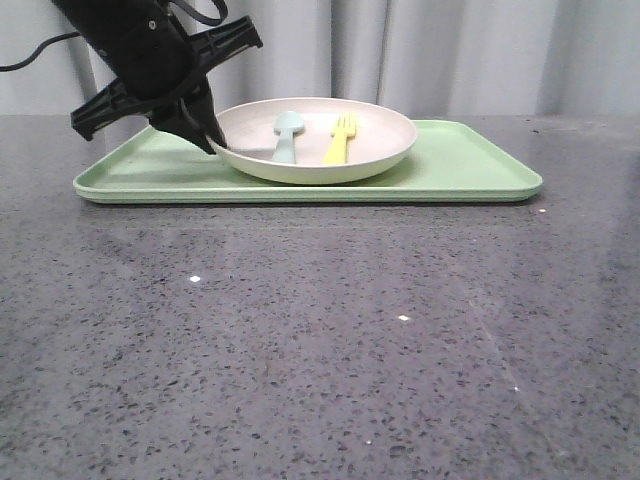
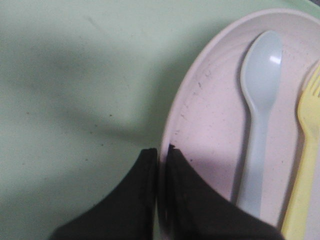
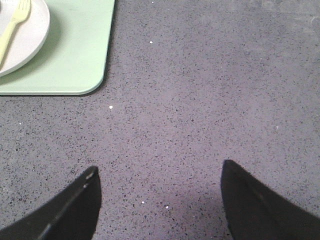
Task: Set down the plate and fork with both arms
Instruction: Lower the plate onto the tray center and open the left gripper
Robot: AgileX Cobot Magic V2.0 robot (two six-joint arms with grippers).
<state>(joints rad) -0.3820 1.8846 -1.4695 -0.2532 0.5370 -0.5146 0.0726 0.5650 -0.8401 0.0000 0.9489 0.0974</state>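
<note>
I will lower the plate point(image 1: 315, 180) further before I open my left gripper, because the plate is still tilted over the green tray point(image 1: 460, 170), with the side I hold raised.
A cream-white plate point(image 1: 375, 140) is tilted over a light-green tray point(image 1: 470, 170), with its left side raised. The yellow fork point(image 1: 340, 140) lies inside the plate beside a pale blue spoon point(image 1: 286, 135). My left gripper point(image 1: 212, 142) is shut on the plate's left rim. In the left wrist view the fingers point(image 2: 135, 200) pinch the plate point(image 2: 210, 115) at its edge, one finger inside and one outside, with the spoon point(image 2: 260, 95) and the fork point(image 2: 306, 150) close by. My right gripper point(image 3: 159, 172) is open over bare table, away from the plate point(image 3: 25, 35) and the fork point(image 3: 12, 27); the front view does not show it.
The green tray point(image 3: 75, 55) lies at the back of the grey speckled table point(image 1: 320, 340), with a pale curtain point(image 1: 450, 50) behind it. The tray's rounded corner is well away from the right gripper.
</note>
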